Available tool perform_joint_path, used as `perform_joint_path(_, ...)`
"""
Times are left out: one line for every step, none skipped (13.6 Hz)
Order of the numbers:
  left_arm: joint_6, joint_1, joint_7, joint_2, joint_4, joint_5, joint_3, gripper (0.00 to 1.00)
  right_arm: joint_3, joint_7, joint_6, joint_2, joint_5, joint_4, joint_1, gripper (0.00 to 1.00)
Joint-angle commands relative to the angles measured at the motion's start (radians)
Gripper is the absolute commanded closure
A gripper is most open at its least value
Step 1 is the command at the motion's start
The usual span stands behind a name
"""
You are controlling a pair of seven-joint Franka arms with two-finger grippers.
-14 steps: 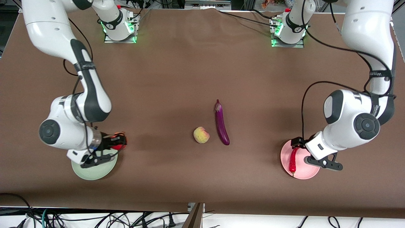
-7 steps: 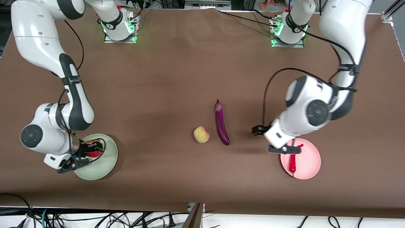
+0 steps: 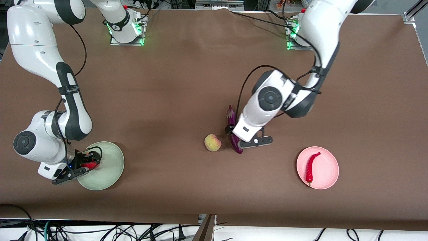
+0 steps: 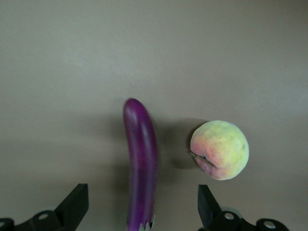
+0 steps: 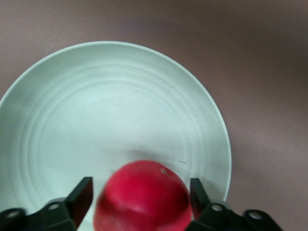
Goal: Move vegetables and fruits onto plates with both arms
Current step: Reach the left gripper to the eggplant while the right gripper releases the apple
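The purple eggplant is long from its stem to its rounded end, so my left gripper next needs to grab it around its middle [image 4: 144, 171] to keep it level.
My right gripper [image 3: 83, 164] is closed on the red fruit low over the mint green plate [image 3: 110, 162]. The deep red fruit [image 3: 89, 165] sits between its fingers, blurred, over the plate [image 5: 96, 106] in the right wrist view, where the gripper [image 5: 141, 199] spans the fruit [image 5: 144, 192]. My left gripper [image 3: 234, 135] is open over the purple eggplant [image 3: 230, 114]. In the left wrist view the gripper [image 4: 143, 207] straddles the eggplant [image 4: 140, 154] near its stem end without touching it. The yellowish-green fruit [image 3: 212, 142] [image 4: 220, 149] lies beside the eggplant. The red chili [image 3: 311, 165] lies on the pink plate [image 3: 327, 170].
The brown table [image 3: 187, 77] spreads wide between the two plates. The arm bases [image 3: 125, 26] stand along the table's edge farthest from the front camera. Cables hang below the edge nearest that camera.
My left gripper has left the pink plate and the chili and swung over the eggplant. My right gripper has carried the red fruit over the mint green plate and its fingers still grip it.
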Motion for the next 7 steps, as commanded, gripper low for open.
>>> perform_joint_path(0.098, -0.024, -0.034, 0.079, -0.010, 0.096, 0.009, 0.00, 0.045, -0.007, -0.027, -0.028, 0.003, 0.010, 0.001, 0.00)
perform_joint_path(0.148, -0.033, -0.035, 0.091, -0.036, 0.107, 0.009, 0.02, 0.078, 0.019, -0.059, -0.031, 0.003, 0.026, 0.008, 0.00)
perform_joint_path(0.182, -0.048, -0.040, 0.100, -0.065, 0.108, 0.011, 0.02, 0.105, 0.075, -0.085, -0.032, 0.003, 0.039, 0.013, 0.00)
perform_joint_path(0.184, -0.065, -0.048, 0.100, -0.093, 0.108, 0.011, 0.03, 0.135, 0.152, -0.108, -0.034, 0.003, 0.042, 0.016, 0.00)
perform_joint_path(0.185, -0.071, -0.046, 0.099, -0.119, 0.111, 0.012, 0.19, 0.169, 0.224, -0.114, -0.034, 0.004, 0.040, 0.016, 0.00)
perform_joint_path(0.185, -0.083, -0.038, 0.094, -0.131, 0.111, 0.012, 0.46, 0.200, 0.284, -0.114, -0.034, 0.006, 0.040, 0.018, 0.00)
perform_joint_path(0.178, -0.087, -0.038, 0.091, -0.133, 0.111, 0.012, 0.79, 0.235, 0.336, -0.114, -0.034, 0.004, 0.039, 0.019, 0.00)
